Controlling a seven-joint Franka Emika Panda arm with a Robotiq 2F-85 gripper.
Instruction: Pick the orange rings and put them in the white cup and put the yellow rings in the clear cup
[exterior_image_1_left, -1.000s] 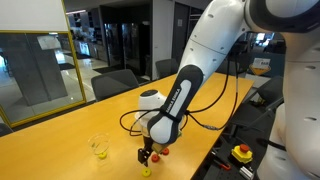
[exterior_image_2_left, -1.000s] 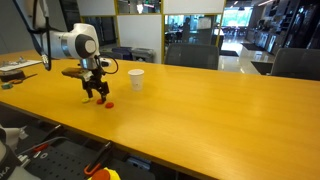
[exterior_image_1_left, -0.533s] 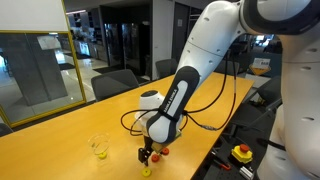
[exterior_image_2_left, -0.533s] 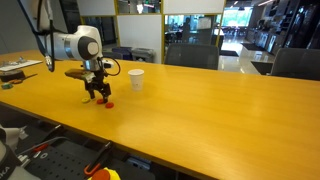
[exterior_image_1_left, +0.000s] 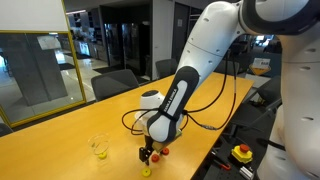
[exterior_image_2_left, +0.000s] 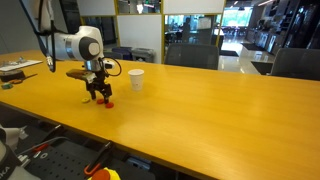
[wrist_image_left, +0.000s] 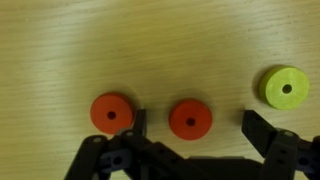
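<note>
The robot's gripper should close on the orange ring (exterior_image_1_left: 154, 158) now. The ring lies flat between the fingers and the other rings are outside, so closing now would hold the orange ring.
In the wrist view my gripper (wrist_image_left: 198, 126) stands open just above the wooden table. One orange ring (wrist_image_left: 190, 119) lies flat between its fingers, closer to the left fingertip (wrist_image_left: 140, 122). A second orange ring (wrist_image_left: 112, 114) lies just outside that finger, and a yellow ring (wrist_image_left: 286, 87) lies beyond the right finger. In both exterior views the gripper (exterior_image_1_left: 148, 155) (exterior_image_2_left: 98, 95) hangs low over the table, holding nothing. The clear cup (exterior_image_1_left: 98, 147) stands nearby with something yellow inside. The white cup (exterior_image_2_left: 136, 79) stands upright further along the table.
A yellow ring (exterior_image_1_left: 146, 171) lies near the table edge (exterior_image_1_left: 190, 172) below the gripper. A yellow box with a red button (exterior_image_1_left: 241, 153) sits off the table. Chairs stand behind the long wooden table (exterior_image_2_left: 220, 110). A brown flat object (exterior_image_2_left: 75, 73) is fixed to my wrist.
The gripper has crept slightly toward the orange ring; its jaws stay open and the rings have not moved.
</note>
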